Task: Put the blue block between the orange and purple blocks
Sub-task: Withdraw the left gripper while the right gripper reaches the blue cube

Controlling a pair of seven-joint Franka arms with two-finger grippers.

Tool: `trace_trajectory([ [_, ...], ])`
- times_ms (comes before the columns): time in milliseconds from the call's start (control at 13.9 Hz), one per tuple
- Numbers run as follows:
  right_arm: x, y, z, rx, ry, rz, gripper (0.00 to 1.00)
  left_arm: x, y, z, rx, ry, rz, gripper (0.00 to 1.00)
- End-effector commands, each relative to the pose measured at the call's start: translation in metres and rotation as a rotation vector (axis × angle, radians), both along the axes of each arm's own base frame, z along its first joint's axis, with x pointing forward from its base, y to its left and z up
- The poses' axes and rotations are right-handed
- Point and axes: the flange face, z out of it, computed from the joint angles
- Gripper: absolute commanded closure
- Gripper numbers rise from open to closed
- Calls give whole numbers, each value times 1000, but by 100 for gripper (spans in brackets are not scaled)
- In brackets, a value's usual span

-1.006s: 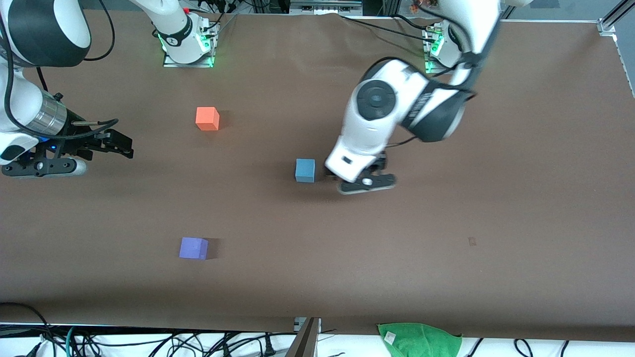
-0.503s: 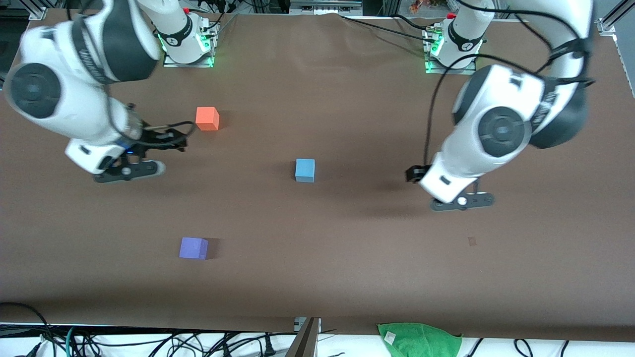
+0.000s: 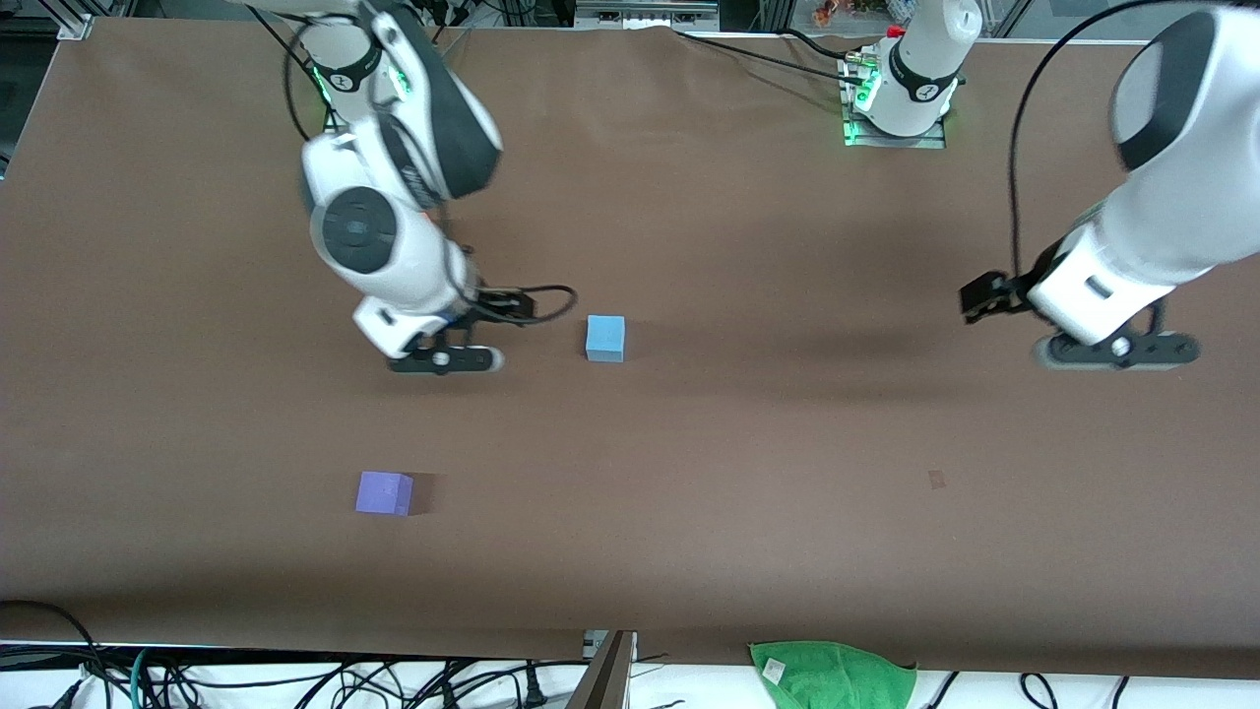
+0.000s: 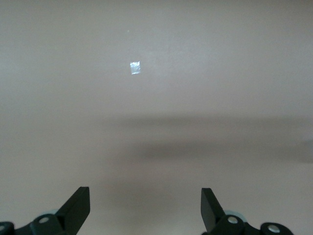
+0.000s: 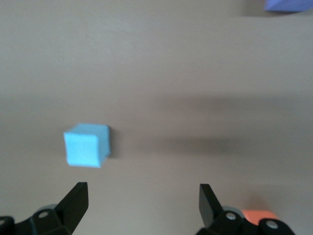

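Note:
The blue block should be grabbed by its opposite sides next with my right gripper, so it can go between the orange and purple blocks.
The sky-blue block sits mid-table and also shows in the right wrist view. The purple block lies nearer the front camera, toward the right arm's end; one corner of it shows in the right wrist view. The orange block is hidden by the right arm in the front view; only a part shows in the right wrist view. My right gripper is open and empty over bare table beside the blue block. My left gripper is open and empty over bare table at its own end.
A green cloth lies just off the table's near edge, among cables. A small pale mark is on the brown table and also shows in the left wrist view.
The right arm has swung from its end of the table to beside the blue block. The left arm has drawn away from the blue block toward its own end. No block has moved.

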Motion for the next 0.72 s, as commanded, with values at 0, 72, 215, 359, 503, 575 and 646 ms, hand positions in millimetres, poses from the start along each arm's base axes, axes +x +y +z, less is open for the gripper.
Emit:
trace_trajectory([
  [0,-13,54,-45,6,-39,-65,1,-40,16,2,-13,-48,-26,0],
  [72,-17,67,-61,9,-57,-87,1,-51,20,0,-15,-86,-20,0],
  [215,-25,88,-86,17,-83,-126,1,-69,27,-7,-16,-131,-4,0],
  [359,-32,101,-111,12,-88,-124,1,-67,38,-8,-17,-128,9,0],
  [503,-39,106,-130,8,-93,-133,1,-63,38,-16,-13,-88,19,0],
  [575,-45,112,-142,3,-93,-130,1,-67,37,-13,-5,-41,23,0],
  [646,-49,118,-151,3,-95,-134,1,-63,37,-18,-3,-21,25,0],
])
